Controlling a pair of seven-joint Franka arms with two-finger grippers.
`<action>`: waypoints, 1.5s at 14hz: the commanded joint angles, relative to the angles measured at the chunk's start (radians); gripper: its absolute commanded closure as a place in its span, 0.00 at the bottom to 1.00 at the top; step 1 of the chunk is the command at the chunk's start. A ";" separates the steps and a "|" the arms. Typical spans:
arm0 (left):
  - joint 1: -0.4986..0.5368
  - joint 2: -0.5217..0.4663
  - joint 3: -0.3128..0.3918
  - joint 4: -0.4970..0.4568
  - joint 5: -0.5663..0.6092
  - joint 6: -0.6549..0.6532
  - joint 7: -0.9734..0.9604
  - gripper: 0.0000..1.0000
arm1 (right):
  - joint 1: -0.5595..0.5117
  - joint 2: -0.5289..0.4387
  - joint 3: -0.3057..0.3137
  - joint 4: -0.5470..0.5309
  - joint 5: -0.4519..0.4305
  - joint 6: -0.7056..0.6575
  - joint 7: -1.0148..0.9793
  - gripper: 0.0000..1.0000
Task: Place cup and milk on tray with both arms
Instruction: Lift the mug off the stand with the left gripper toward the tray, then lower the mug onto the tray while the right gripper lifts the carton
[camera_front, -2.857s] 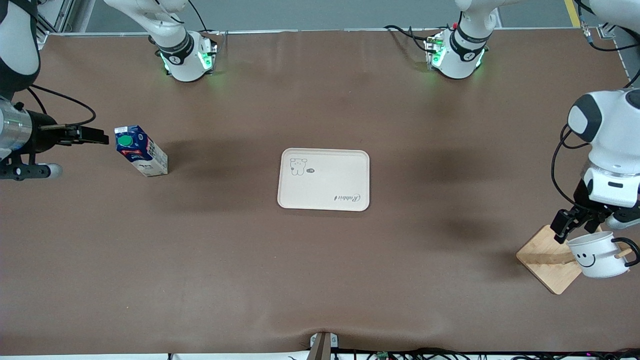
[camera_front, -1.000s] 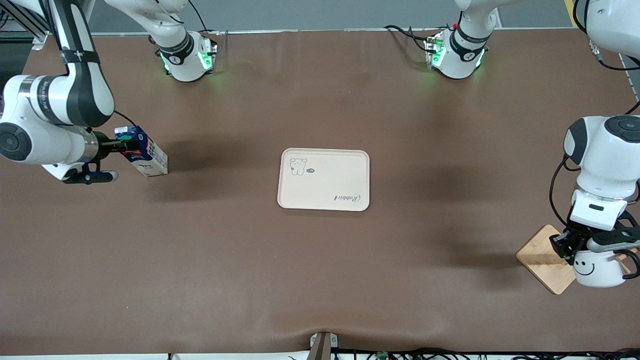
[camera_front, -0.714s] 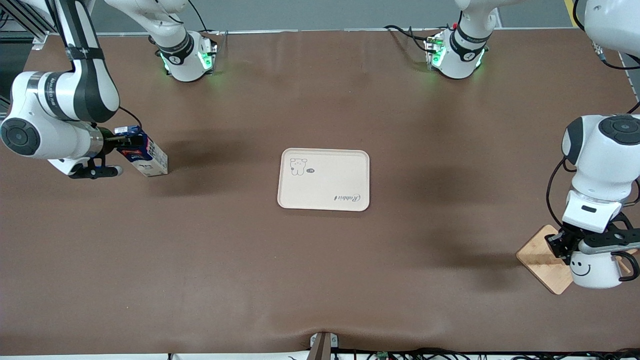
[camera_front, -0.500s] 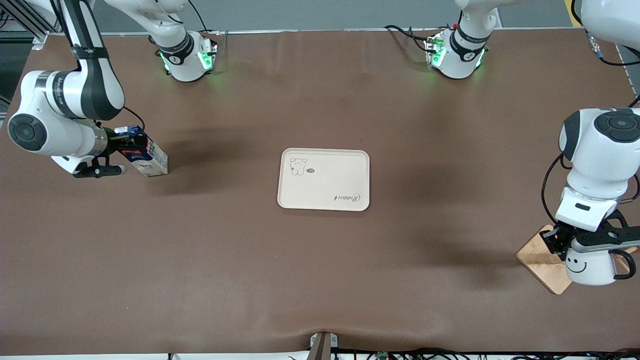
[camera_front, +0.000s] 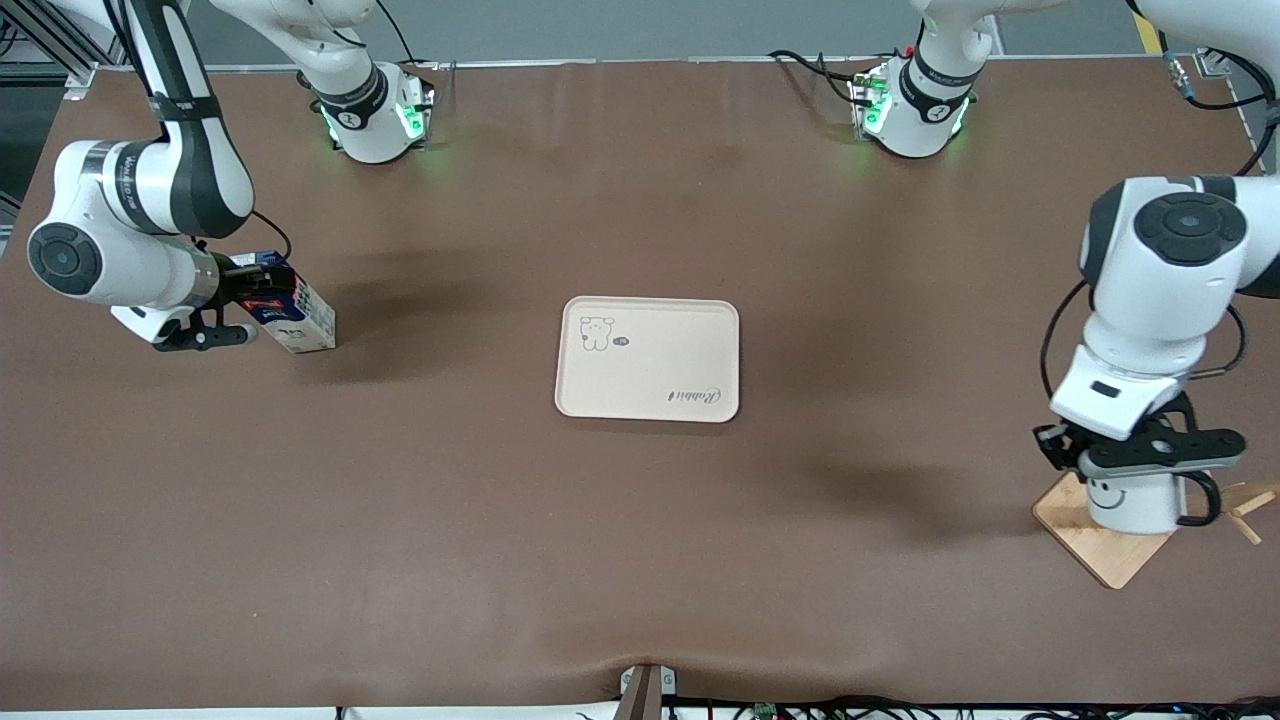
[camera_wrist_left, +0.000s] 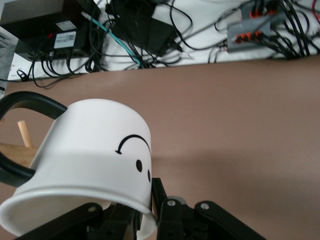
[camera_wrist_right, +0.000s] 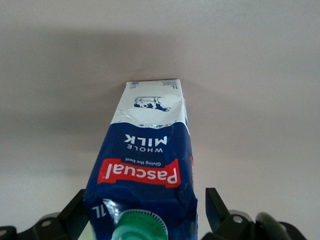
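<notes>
Next, my right gripper grabs the carton by its green-capped top (camera_wrist_right: 140, 200) to place the milk on the tray.
The cup (camera_front: 1130, 500), a white mug with a black smiley face, hangs mouth up over the wooden rack base. My left gripper (camera_front: 1095, 468) is shut on its rim. The left wrist view shows the cup (camera_wrist_left: 95, 150) and the gripper (camera_wrist_left: 150, 215) pinching the rim beside the face. The milk (camera_front: 300, 320) stands on the table toward the right arm's end. My right gripper (camera_front: 255, 290) is open, one finger on each side of the carton's blue top. The right wrist view shows the milk (camera_wrist_right: 150, 150) between the fingers (camera_wrist_right: 215, 210) with small gaps. The cream tray (camera_front: 650, 375) lies at the table's middle.
The square wooden rack base (camera_front: 1100, 545) lies under the cup at the left arm's end, with a wooden peg (camera_front: 1245, 500) beside it. Cables and boxes (camera_wrist_left: 125, 30) lie off the table's edge in the left wrist view.
The right gripper has moved from apart from the milk to straddle its top. The left gripper has carried the cup toward the right arm's end, off the peg and over the rack base.
</notes>
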 joint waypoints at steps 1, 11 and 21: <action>-0.047 -0.014 -0.030 0.010 0.009 -0.094 -0.022 1.00 | -0.019 -0.046 0.011 -0.045 -0.013 0.021 -0.016 0.00; -0.307 0.085 -0.162 0.025 -0.072 -0.259 -0.404 1.00 | -0.023 -0.034 0.011 -0.001 -0.004 0.019 -0.014 1.00; -0.492 0.305 -0.162 0.177 -0.313 -0.272 -0.556 1.00 | -0.028 0.028 0.011 0.221 -0.001 -0.075 -0.008 1.00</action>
